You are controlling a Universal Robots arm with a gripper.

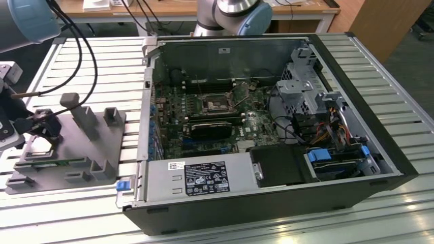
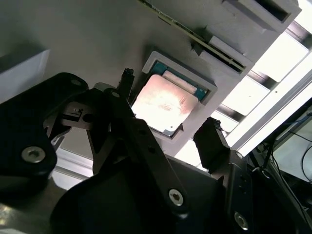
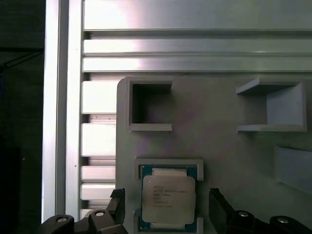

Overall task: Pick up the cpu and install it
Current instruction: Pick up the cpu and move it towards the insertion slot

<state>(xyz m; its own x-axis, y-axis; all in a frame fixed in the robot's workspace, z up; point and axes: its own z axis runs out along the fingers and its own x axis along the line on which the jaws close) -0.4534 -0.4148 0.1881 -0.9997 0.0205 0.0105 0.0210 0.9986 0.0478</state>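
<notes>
My gripper picks up the cpu next by its bare side edges between the holder's raised sides, since those raised sides wrap the cpu's other edges.
The cpu (image 3: 168, 201) is a small square chip with a silver-grey top plate. It lies flat in a raised square pocket of the grey fixture plate (image 3: 224, 161). In both wrist views my gripper (image 3: 167, 204) hovers over it, open, with one dark finger on each side of the pocket and neither touching the chip. The second wrist view has the cpu (image 2: 163, 103) between the fingers of the gripper (image 2: 168, 109). In the exterior view the gripper (image 1: 37, 129) hangs over the fixture plate (image 1: 95, 152) at the exterior view's left. The motherboard's cpu socket (image 1: 215, 104) sits inside the open computer case (image 1: 271, 193).
Upright grey posts (image 1: 85, 122) and open-sided holders (image 3: 148, 105) rise from the fixture plate near the gripper. The slatted metal table (image 1: 81, 66) carries the plate and the case. Black cables (image 1: 74, 46) hang from the arm. Inside the case are a black card (image 1: 213, 129) and a drive cage (image 1: 305, 86).
</notes>
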